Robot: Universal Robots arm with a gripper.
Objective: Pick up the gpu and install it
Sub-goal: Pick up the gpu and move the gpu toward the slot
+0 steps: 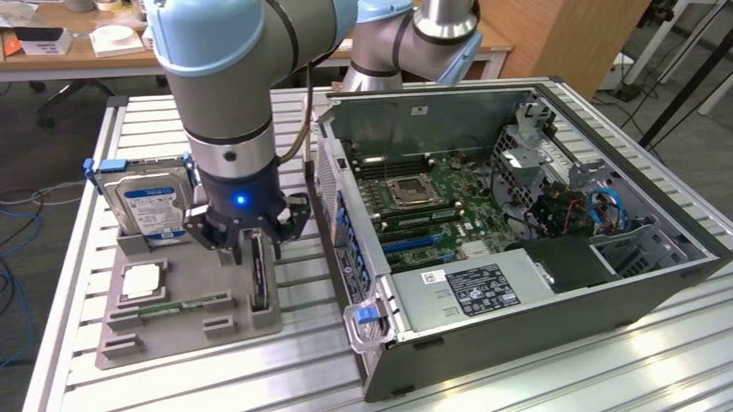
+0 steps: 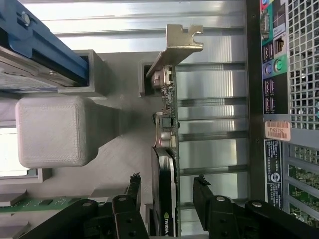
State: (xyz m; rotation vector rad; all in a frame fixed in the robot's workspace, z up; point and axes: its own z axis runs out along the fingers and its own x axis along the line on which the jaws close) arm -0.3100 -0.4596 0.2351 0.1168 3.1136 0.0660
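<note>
My fingers reach down around the GPU's dark body, so it is time to close, and closing now would catch the GPU.
The gpu (image 1: 260, 276) is a thin dark card standing on edge in a slot of the grey parts holder (image 1: 184, 335), to the exterior view's left of the open computer case (image 1: 538, 283). My gripper (image 1: 257, 245) hangs straight down over the card. In the wrist view the gpu (image 2: 164, 164) runs between my two black fingers (image 2: 133, 191), with a small gap on each side, so the gripper (image 2: 167, 196) is open around it. The card's silvery bracket (image 2: 180, 42) sticks out at the far end. The motherboard (image 1: 430, 206) lies exposed inside the case.
A silver hard drive (image 1: 154, 206) with a blue-white label stands at the back of the holder, close beside my arm. A processor (image 1: 140, 281) and a green RAM stick (image 1: 172, 306) lie in the holder. The case's rear panel (image 2: 284, 99) is right next to the gpu.
</note>
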